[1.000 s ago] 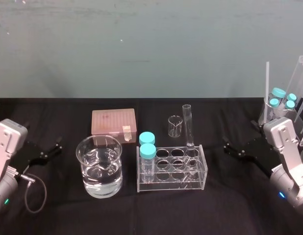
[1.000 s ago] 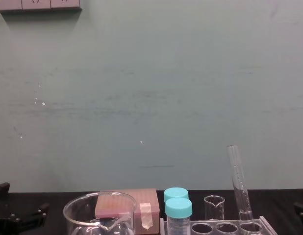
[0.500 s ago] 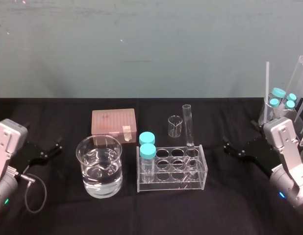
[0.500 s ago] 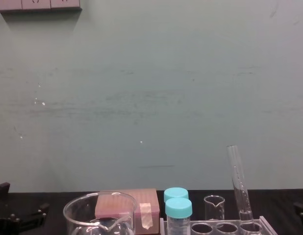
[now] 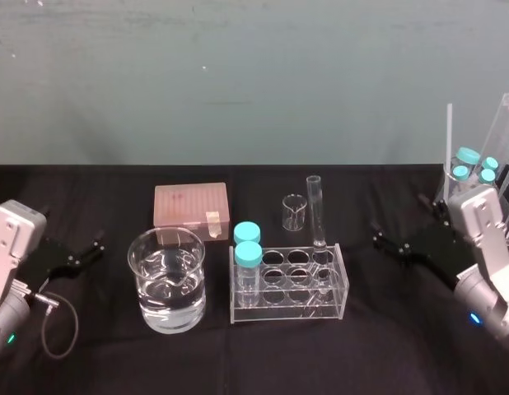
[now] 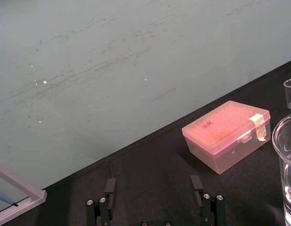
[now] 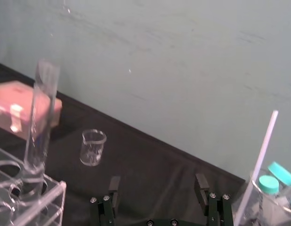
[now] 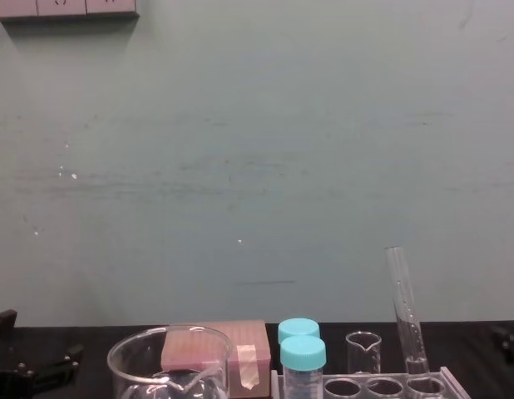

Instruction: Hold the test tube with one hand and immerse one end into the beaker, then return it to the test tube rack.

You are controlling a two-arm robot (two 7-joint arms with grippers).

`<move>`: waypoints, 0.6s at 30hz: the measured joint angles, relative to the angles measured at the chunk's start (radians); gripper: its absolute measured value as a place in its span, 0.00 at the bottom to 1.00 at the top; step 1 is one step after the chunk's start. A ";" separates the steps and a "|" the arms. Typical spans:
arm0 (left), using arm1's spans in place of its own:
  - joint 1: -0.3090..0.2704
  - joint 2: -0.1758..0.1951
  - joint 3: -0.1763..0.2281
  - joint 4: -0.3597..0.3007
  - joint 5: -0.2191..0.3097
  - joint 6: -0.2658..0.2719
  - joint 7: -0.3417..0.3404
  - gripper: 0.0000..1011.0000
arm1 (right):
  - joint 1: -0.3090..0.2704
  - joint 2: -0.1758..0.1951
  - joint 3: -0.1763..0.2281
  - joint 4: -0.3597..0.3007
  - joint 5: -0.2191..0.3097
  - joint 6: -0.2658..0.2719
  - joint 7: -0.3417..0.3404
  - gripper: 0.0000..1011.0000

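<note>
My right gripper grips the test tube by its body near the test tube's opening [image 8: 403,293] next. Then I immerse the test tube's closed end into the beaker [image 8: 170,366].
The test tube [image 5: 315,212] stands upright in the back right hole of the test tube rack [image 5: 287,312], clear and uncapped; it also rises above the rack [image 8: 444,384] in the chest view as a thin tube [image 8: 404,312]. Left of the rack sits the beaker [image 5: 167,280], holding clear liquid. My right gripper [image 5: 399,220] hovers open to the right of the rack, apart from it, with nothing between its fingers [image 7: 200,182]. At the table's left side my left gripper [image 5: 71,227] rests open and empty, away from the beaker.
A pink box [image 5: 191,206] lies behind the beaker, and a small beaker [image 5: 293,211] stands behind the rack. Two turquoise-capped vials [image 5: 247,247] fill the rack's left holes. A container of capped vials [image 5: 477,169] stands at the far right. A cable [image 5: 61,321] loops at the front left.
My right gripper has shifted slightly up and toward the rack, still open. The left arm, test tube, beaker and rack have not moved.
</note>
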 joint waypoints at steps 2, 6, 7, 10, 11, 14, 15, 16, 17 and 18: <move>0.000 0.000 0.000 0.000 0.000 0.000 0.000 0.99 | 0.000 0.000 0.009 -0.009 0.011 0.003 0.016 0.99; 0.000 0.000 0.000 0.000 0.000 0.000 0.000 0.99 | -0.002 0.007 0.034 -0.041 0.051 0.017 0.069 0.99; 0.000 0.000 0.000 0.000 0.000 0.000 0.000 0.99 | -0.002 0.008 0.039 -0.045 0.060 0.021 0.080 0.99; 0.000 0.000 0.000 0.000 0.000 0.000 0.000 0.99 | -0.004 0.015 0.055 -0.065 0.091 0.034 0.120 0.99; 0.000 0.000 0.000 0.000 0.000 0.000 0.000 0.99 | -0.006 0.020 0.063 -0.077 0.109 0.041 0.144 0.99; 0.000 0.000 0.000 0.000 0.000 0.000 0.000 0.99 | -0.008 0.031 0.078 -0.097 0.142 0.055 0.198 0.99; 0.000 0.000 0.000 0.000 0.000 0.000 0.000 0.99 | -0.008 0.031 0.078 -0.097 0.142 0.055 0.198 0.99; 0.000 0.000 0.000 0.000 0.000 0.000 0.000 0.99 | -0.008 0.036 0.083 -0.106 0.157 0.060 0.225 0.99; 0.000 0.000 0.000 0.000 0.000 0.000 0.000 0.99 | -0.006 0.041 0.088 -0.113 0.172 0.067 0.254 0.99; 0.000 0.000 0.000 0.000 0.000 0.000 0.000 0.99 | -0.005 0.043 0.089 -0.115 0.178 0.071 0.265 0.99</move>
